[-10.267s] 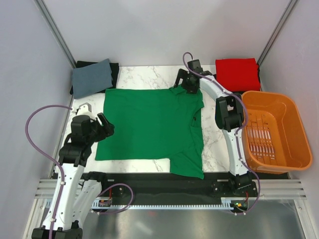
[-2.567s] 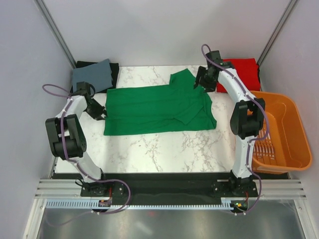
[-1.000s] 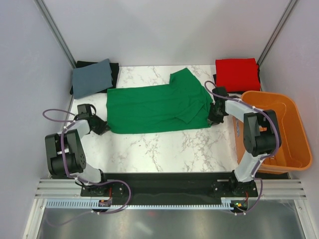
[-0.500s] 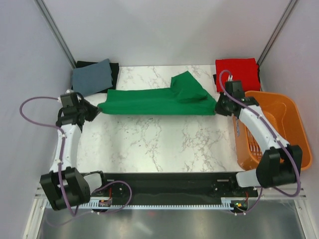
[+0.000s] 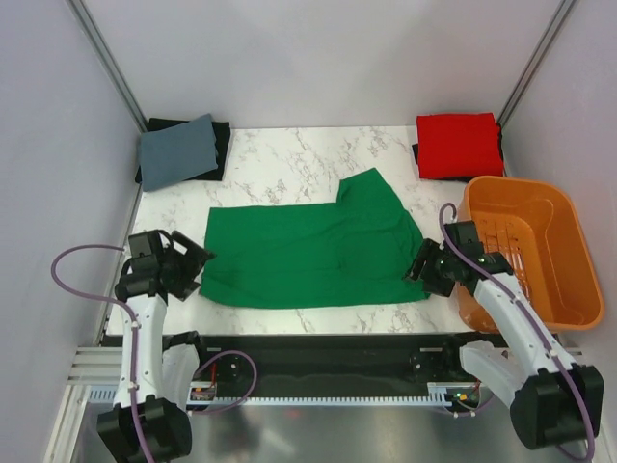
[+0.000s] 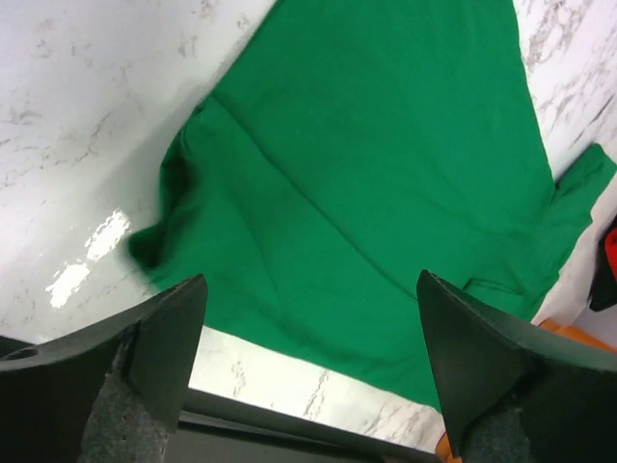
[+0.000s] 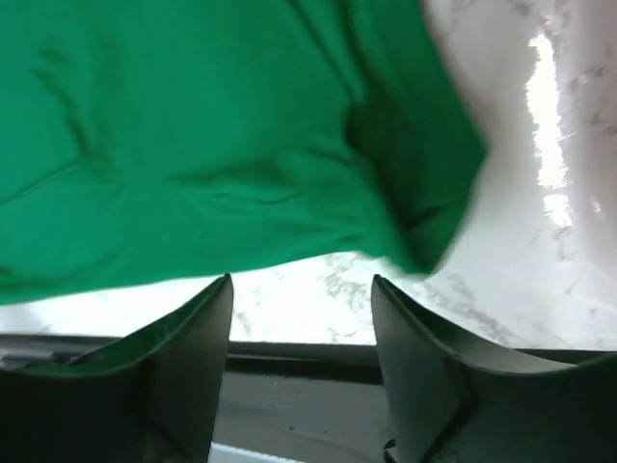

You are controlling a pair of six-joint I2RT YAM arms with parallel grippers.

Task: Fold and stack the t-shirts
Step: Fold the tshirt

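Note:
The robot's right gripper should next grab the far side of the green t-shirt at the tip of the sleeve that sticks out, to fold that side toward the t-shirt's near edge.
The green t-shirt (image 5: 313, 246) lies folded in half across the middle of the table, one sleeve sticking up at its far side. It covers about half of the left wrist view (image 6: 376, 183) and of the right wrist view (image 7: 212, 135). My left gripper (image 5: 196, 262) is open and empty just off the shirt's left edge. My right gripper (image 5: 421, 268) is open and empty just off its right edge. The red t-shirt (image 5: 459, 145) lies folded at the far right corner.
An orange slatted basket (image 5: 528, 253) stands at the right edge, close to my right arm. A grey-blue folded cloth (image 5: 179, 148) on a black one lies at the far left corner. The table's near edge (image 5: 308, 335) runs just below the green shirt.
Both grippers carried the green shirt toward the near edge, laid it flat and let go. Both arms now sit low near the front.

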